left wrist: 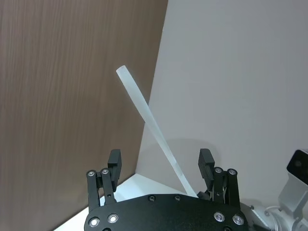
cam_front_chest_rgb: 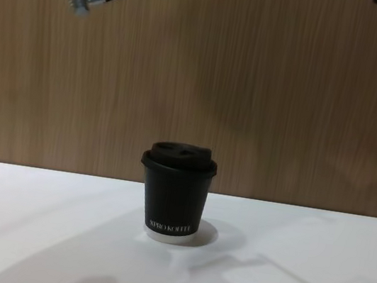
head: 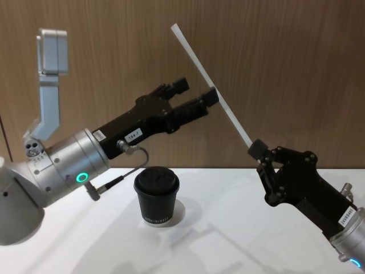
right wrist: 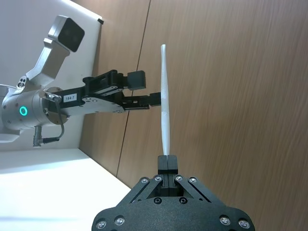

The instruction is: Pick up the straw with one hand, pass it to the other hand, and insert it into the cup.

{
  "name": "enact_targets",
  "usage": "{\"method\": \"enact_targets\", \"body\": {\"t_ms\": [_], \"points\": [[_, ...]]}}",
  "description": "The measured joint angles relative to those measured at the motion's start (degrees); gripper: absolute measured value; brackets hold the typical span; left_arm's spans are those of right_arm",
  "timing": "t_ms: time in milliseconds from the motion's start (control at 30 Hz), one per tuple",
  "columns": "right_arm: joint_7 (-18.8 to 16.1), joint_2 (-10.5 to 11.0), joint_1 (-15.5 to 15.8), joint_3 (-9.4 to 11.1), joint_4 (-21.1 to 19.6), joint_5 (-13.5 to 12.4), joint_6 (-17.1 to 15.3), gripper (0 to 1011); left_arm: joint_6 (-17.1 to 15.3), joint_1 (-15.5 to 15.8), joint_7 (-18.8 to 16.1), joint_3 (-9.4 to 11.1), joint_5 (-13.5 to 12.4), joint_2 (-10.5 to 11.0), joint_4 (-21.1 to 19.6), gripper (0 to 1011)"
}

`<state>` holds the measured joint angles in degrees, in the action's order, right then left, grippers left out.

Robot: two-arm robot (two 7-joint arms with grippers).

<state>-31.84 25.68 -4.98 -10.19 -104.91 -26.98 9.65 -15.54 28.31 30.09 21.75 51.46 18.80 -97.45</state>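
Observation:
The straw slants up from its gripped lower end (head: pixel 248 141), so my left gripper will grab the straw near its middle (head: pixel 211 83) next.
The white straw (head: pixel 214 94) slants up and to the left in the air, high above the table. My right gripper (head: pixel 256 152), all black, is shut on its lower end; in the right wrist view the straw (right wrist: pixel 165 103) rises straight out of the shut fingertips (right wrist: pixel 167 162). My left gripper (head: pixel 197 91), with the silver wrist and green ring light, is open just short of the straw's middle. In the left wrist view the straw (left wrist: pixel 149 120) slants across the gap between the spread fingers, just beyond their tips. The lidded black cup (head: pixel 157 197) stands upright on the table below the left gripper; the cup (cam_front_chest_rgb: pixel 174 197) is untouched.
The white table (head: pixel 228 228) meets a brown wood-grain wall (head: pixel 285 68) behind the cup. A thin dark cable with a metal plug (head: pixel 108 184) hangs from the left wrist, just left of the cup.

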Motion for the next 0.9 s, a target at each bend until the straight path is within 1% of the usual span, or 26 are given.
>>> {"method": "enact_targets", "body": {"t_ms": [367, 900], "points": [[0.0, 0.0, 0.0, 0.0, 0.0, 0.0, 0.0, 0, -0.7, 1.8, -0.5, 0.9, 2.0, -1.9, 2.6, 1003], [0.0, 0.0, 0.0, 0.0, 0.0, 0.0, 0.0, 0, -0.7, 3.2, -1.1, 2.1, 3.0, -3.0, 4.5, 1003]]}}
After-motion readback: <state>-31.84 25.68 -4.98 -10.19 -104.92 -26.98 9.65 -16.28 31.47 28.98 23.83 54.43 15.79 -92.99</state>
